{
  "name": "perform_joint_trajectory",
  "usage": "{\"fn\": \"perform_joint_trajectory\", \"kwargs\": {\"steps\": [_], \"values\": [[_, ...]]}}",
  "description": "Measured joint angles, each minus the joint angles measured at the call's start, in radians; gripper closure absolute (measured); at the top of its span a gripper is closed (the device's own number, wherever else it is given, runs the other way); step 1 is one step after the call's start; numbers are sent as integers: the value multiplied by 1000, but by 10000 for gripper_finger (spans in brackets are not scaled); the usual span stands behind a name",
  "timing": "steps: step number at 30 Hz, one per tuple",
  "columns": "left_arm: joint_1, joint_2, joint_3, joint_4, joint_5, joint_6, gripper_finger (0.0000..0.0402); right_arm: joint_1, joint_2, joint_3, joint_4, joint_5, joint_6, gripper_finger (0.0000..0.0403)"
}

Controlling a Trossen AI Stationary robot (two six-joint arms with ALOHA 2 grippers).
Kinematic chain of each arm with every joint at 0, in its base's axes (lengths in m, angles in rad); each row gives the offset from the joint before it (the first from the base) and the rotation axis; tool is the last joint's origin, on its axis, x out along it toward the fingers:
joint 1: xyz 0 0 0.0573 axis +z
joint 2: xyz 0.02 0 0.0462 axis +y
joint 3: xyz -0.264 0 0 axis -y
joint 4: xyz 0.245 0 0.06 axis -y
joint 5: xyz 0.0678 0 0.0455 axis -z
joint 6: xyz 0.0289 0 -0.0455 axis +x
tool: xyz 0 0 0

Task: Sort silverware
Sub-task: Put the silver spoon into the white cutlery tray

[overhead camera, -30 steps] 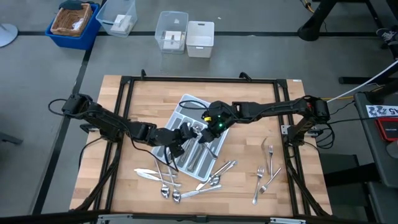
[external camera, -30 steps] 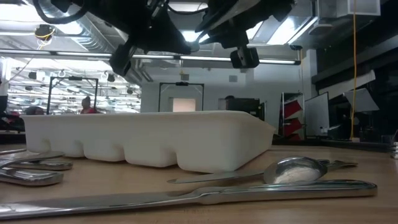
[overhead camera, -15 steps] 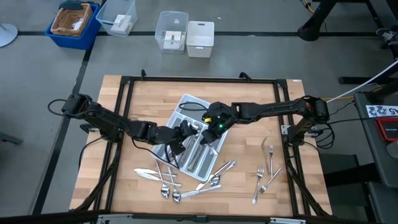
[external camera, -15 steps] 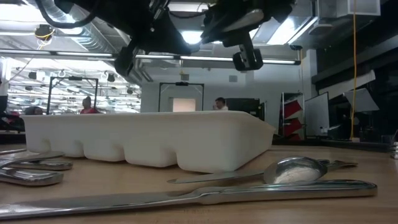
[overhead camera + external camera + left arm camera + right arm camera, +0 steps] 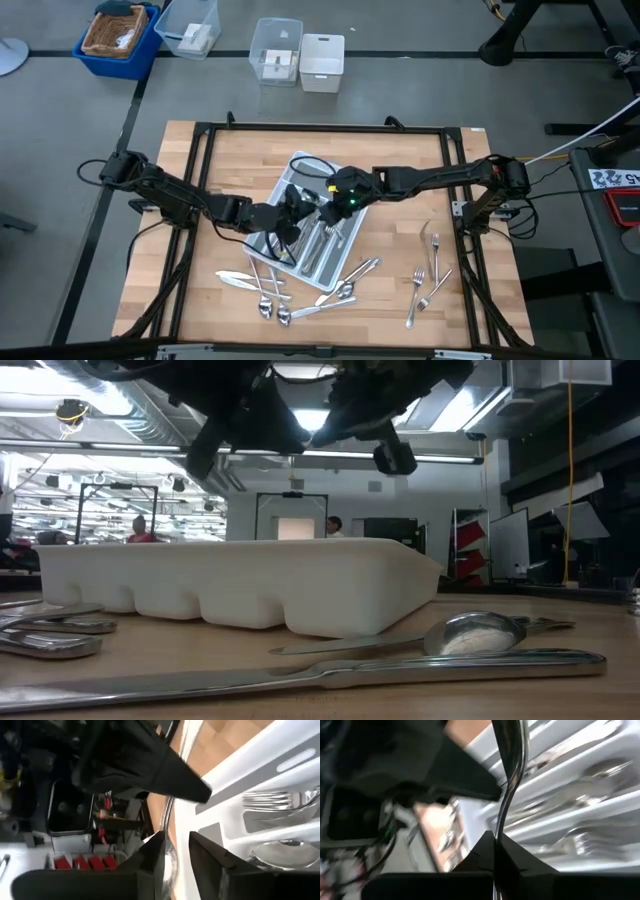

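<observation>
My right gripper should keep holding the silverware piece and lower it about 14 cm until the piece lies along a tray slot [image 5: 303,243] [image 5: 557,805], and only then let go: the piece's handle slants across the slot dividers.
My two grippers meet in the air over the light grey tray [image 5: 318,240], my left gripper [image 5: 303,206] from the table's left and my right gripper [image 5: 329,199] from its right. A slim silver piece of silverware [image 5: 512,770] runs between them. My right gripper [image 5: 493,838] is shut on it. My left gripper [image 5: 177,844] is open, one finger on either side of the same shaft [image 5: 169,817]. Forks and spoons lie in the tray's compartments [image 5: 265,800]. My right gripper pinches the piece's slim shaft [image 5: 498,831] between its two shut fingers, which slant down from the table's right. The shaft runs on past the fingertips, roughly in line with them, lifted clear above the tray. My left gripper: the shaft passes close by one finger [image 5: 156,851], and I cannot tell whether they touch.
Loose silverware lies on the wooden table near its front edge: knives and spoons at the near left [image 5: 258,285], more pieces by the tray's near corner [image 5: 348,283], forks at the right [image 5: 425,278]. A spoon [image 5: 470,632] and a knife [image 5: 300,678] lie in front of the tray [image 5: 230,585].
Both grippers have stayed over the tray, close together. My left gripper has rolled about its own line, and my right gripper has swung a little toward the left one. The tray and the loose silverware have not moved.
</observation>
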Motion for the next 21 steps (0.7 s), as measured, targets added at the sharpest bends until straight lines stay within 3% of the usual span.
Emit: {"fn": "perform_joint_trajectory", "kwargs": {"steps": [7,14,21], "values": [[-35,-25,0,-63,-27,-211,315,45,36,0,5,179,92,400],[-102,-91,-6,-359,-36,-539,323,123,158,0,137,358,258,401],[-183,-178,-8,-764,-42,-994,325,190,281,1,318,700,538,401]]}}
